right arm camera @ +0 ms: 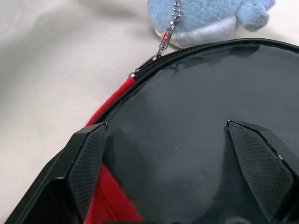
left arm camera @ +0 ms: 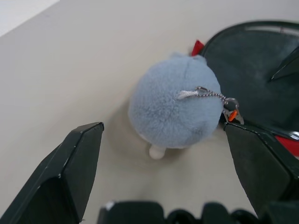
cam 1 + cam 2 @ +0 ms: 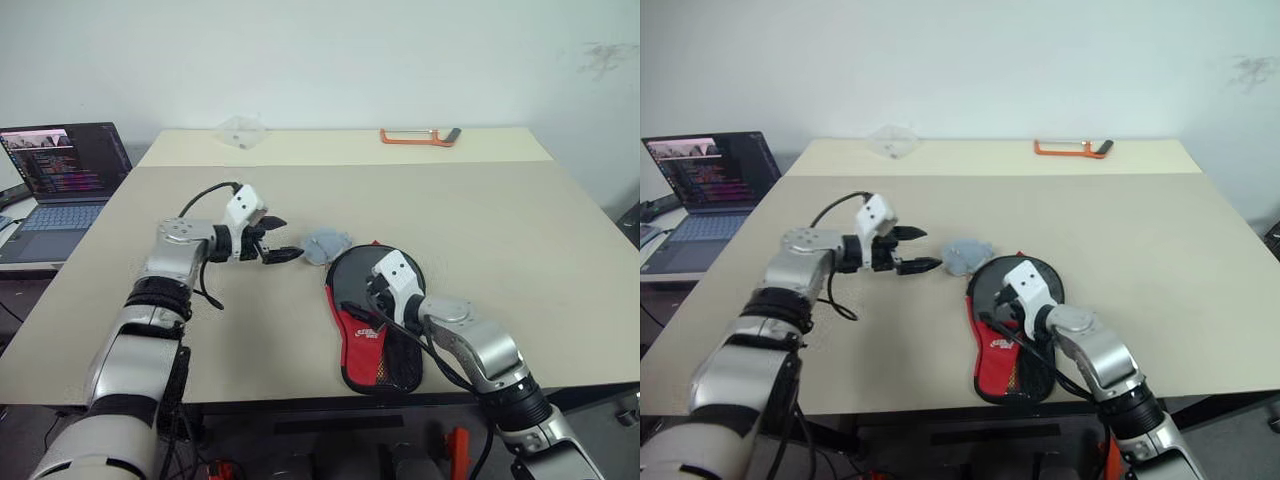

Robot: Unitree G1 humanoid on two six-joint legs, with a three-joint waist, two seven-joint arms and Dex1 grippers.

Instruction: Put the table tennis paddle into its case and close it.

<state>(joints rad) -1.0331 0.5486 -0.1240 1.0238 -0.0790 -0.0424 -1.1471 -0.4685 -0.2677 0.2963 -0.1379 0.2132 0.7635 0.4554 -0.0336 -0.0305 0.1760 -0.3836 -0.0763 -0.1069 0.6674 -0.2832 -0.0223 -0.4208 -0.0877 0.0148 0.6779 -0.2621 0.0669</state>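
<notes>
My left fingertips stop short of the blue plush ball [image 3: 325,245] and closing now would miss, so my left gripper should move about 4 cm across toward the ball and about 3 cm down before it closes.
The case [image 3: 372,335] lies flat near the table's front edge, round black part away from me, red mesh part toward me. Its zip rim [image 1: 145,65] rings a smooth black round face [image 1: 187,121]. I cannot tell whether that face is the table tennis paddle or the case's cover; no handle shows. A short chain runs from the zip pull [image 1: 163,42] to a blue plush ball [image 3: 325,245] just left of the case. My right gripper [image 3: 368,293] hovers open over the black face. Pointing at the plush [image 2: 175,112] from the left, my left gripper [image 3: 285,240] is open and holds nothing.
An open laptop [image 3: 65,175] stands on a lower surface at the left. An orange-framed saw [image 3: 418,136] and a clear plastic piece [image 3: 242,130] lie at the table's far edge. The case's red end sits close to the front edge [image 3: 300,400].
</notes>
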